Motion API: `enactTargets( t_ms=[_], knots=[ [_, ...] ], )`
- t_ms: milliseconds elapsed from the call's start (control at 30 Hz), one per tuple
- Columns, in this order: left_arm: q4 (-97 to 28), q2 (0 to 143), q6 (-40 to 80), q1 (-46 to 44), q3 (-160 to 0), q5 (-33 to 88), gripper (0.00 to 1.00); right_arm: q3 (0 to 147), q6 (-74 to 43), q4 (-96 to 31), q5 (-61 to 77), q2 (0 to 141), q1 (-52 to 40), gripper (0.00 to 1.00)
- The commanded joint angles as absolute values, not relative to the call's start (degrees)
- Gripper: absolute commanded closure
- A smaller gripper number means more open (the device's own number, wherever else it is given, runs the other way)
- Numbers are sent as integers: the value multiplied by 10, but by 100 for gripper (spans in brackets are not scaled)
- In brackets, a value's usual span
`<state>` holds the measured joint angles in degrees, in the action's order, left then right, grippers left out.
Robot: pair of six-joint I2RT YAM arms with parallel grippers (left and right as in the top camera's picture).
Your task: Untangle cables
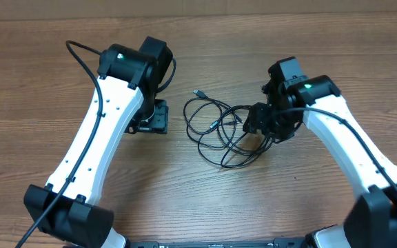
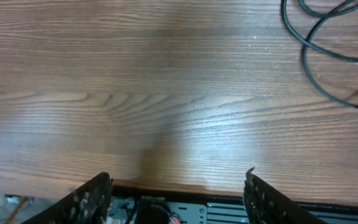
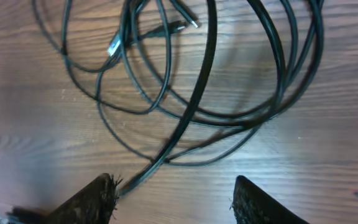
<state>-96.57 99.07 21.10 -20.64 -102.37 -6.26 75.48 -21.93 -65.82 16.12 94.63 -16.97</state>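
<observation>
One single piece of the cable crosses over the other loops, and my right gripper should grab it there. The cable's plug ends then stay free to trail while I untangle the cables.
The cables [image 1: 219, 127] lie as loose, overlapping black loops in the middle of the wooden table, with a small plug end [image 1: 197, 91] at the upper left. My right gripper [image 1: 259, 122] is open above their right edge. In the right wrist view the loops [image 3: 241, 118] spread ahead of the open jaws [image 3: 174, 186], and one strand runs down beside the left finger. Two plug ends [image 3: 188, 23] lie at the top. My left gripper [image 1: 150, 120] is open and empty, just left of the loops. The left wrist view [image 2: 179, 186] shows only cable loops [image 2: 319, 43] at the top right.
The wooden table [image 1: 198, 186] runs under everything. The thicker black arm cable [image 1: 81, 58] trails off the left arm. The table's front edge and the metal base [image 2: 185, 208] show between the left jaws.
</observation>
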Motion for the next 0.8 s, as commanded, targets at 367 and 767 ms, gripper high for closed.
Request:
enactTargets(
  t_ms=[367, 767],
  knots=[
    [-968, 765, 326, -212, -980, -104, 30, 723, -258, -539, 171, 989, -192, 74],
    [-902, 730, 360, -211, -837, -131, 16, 700, -324, -486, 143, 991, -218, 96]
  ],
)
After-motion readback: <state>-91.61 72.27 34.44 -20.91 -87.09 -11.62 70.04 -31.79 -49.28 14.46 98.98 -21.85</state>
